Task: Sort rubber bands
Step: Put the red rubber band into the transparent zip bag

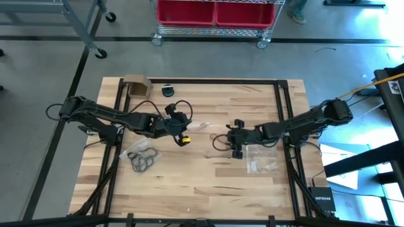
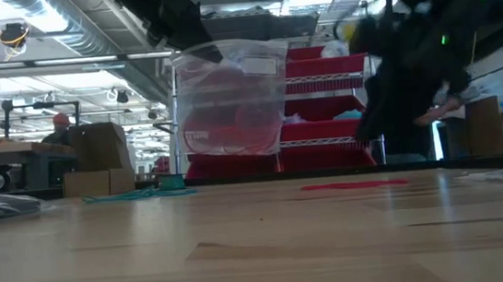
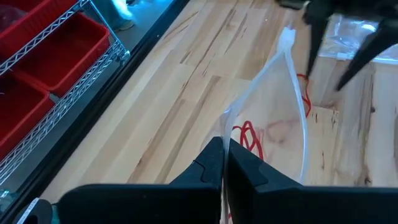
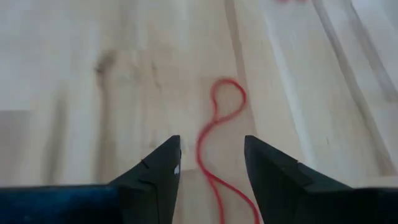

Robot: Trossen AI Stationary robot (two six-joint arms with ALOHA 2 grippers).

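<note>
The red rubber band needs to be sorted into the bag, so my right gripper will grab the red rubber band from the table for that.
My left gripper (image 1: pixel 183 130) is shut on a clear plastic bag (image 2: pixel 229 97) that hangs above the table's middle, with red rubber bands (image 2: pixel 232 134) inside it. In the left wrist view the bag's open mouth (image 3: pixel 289 46) stretches away from the fingers. My right gripper (image 1: pixel 232 144) stands open just right of the bag and slants down at the table. A loose red rubber band (image 4: pixel 227 99) lies on the wood ahead of and between its fingertips. I cannot tell whether the fingers touch it. My left gripper pinches the bag's mouth edge (image 3: pixel 225 134) between its two shut fingers, slanting down from the table's left side. The bag hangs below the fingers, clear of the table, its mouth gaping toward the right gripper.
Black rubber bands (image 1: pixel 142 157) lie inside a flat clear bag at the near left. Another clear bag (image 1: pixel 262 157) lies under the right arm. A teal cluster (image 2: pixel 146 194) and a cardboard box (image 1: pixel 136 85) sit at the far edge. More red bands (image 2: pixel 357 184) lie on the wood.
</note>
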